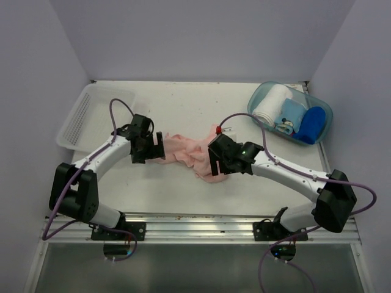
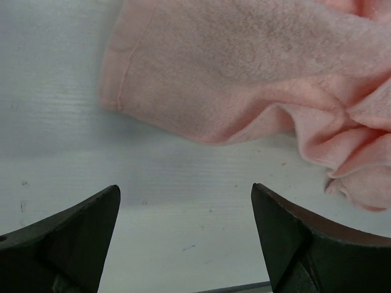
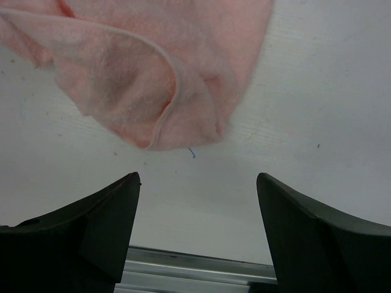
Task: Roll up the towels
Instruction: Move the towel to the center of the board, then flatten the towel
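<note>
The left gripper will next pinch the towel's hemmed corner [image 1: 153, 161], so that it can stretch the pale pink towel [image 1: 186, 152] flat for rolling.
A pale pink towel [image 1: 186, 152] lies crumpled and unrolled in the middle of the table between my two grippers. My left gripper [image 1: 157, 146] is at its left end, open, with only bare table between the fingers; in the left wrist view the towel [image 2: 244, 73] lies just beyond the open left gripper [image 2: 186, 192]. My right gripper [image 1: 214, 165] hovers over the towel's right end, also open and empty. In the right wrist view the towel's folded corner [image 3: 153, 67] lies ahead of the right gripper [image 3: 198, 180]. A royal blue towel [image 1: 311, 125] sits rolled in the bin at the back right.
The clear blue bin [image 1: 259, 91] also holds a white rolled towel [image 1: 270, 105] and a light blue printed cloth [image 1: 289, 116]. A white mesh basket [image 1: 91, 113] stands at the back left. A metal rail [image 3: 195, 265] runs along the table's near edge.
</note>
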Available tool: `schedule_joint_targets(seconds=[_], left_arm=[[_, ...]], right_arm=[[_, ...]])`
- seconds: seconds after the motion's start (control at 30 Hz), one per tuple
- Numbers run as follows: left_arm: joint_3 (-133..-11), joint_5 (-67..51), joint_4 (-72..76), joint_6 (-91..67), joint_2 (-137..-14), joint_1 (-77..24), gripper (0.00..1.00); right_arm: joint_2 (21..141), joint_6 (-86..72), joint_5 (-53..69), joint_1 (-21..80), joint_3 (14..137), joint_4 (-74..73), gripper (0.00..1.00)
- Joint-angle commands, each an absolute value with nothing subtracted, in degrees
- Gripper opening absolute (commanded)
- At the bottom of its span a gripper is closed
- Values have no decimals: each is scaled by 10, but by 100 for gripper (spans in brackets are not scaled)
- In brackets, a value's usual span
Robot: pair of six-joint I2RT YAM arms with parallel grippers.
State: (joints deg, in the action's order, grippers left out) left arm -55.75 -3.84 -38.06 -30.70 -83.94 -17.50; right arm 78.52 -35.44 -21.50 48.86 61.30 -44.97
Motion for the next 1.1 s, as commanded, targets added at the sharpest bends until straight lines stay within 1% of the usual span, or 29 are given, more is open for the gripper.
schedule_joint_targets(seconds=[0.0,0.1,0.2,0.27,0.37,0.47,0.5,0.57,0.6,0.63,0.67,0.7,0.73,0.8,0.87,0.9,0.97,1.0,1.07], left_arm=[[-532,34,-324,-323,-841,-169,92],[-491,56,-273,-346,-849,-148,90],[-482,72,-246,-358,-865,-140,89],[-489,67,-241,-361,-885,-140,87],[-491,62,-214,-368,-919,-140,81],[-498,34,-189,-360,-953,-141,62],[-504,32,-186,-359,-966,-141,46],[-515,26,-189,-356,-976,-141,24],[-529,24,-197,-351,-981,-141,6],[-536,15,-201,-349,-982,-141,0],[-544,11,-207,-345,-981,-141,0],[-564,7,-220,-344,-980,-141,0],[-576,3,-227,-343,-976,-141,0],[-617,-8,-249,-341,-962,-141,0],[-656,-21,-265,-336,-952,-139,0],[-708,-26,-284,-333,-951,-140,0],[-773,-40,-305,-324,-954,-135,0],[-846,-50,-324,-323,-957,-132,0],[-923,-89,-339,-318,-968,-113,0]], right_arm=[[804,-408,-203,505,595,-407,81],[805,-440,-186,505,569,-381,81],[804,-488,-162,505,529,-334,81],[816,-513,-160,505,519,-313,81],[849,-557,-170,505,512,-295,78],[875,-579,-203,498,510,-280,74],[885,-577,-220,497,512,-276,71],[896,-568,-225,480,513,-260,60],[904,-561,-227,473,518,-258,51],[923,-556,-219,463,522,-258,43],[929,-553,-209,443,528,-260,33],[933,-543,-203,435,541,-260,15],[934,-536,-207,427,548,-266,8],[921,-504,-218,405,573,-272,0],[901,-474,-232,365,598,-287,0],[895,-436,-232,346,631,-292,0],[877,-395,-225,294,675,-300,0],[874,-355,-221,277,734,-306,0],[871,-315,-221,242,805,-330,0]])
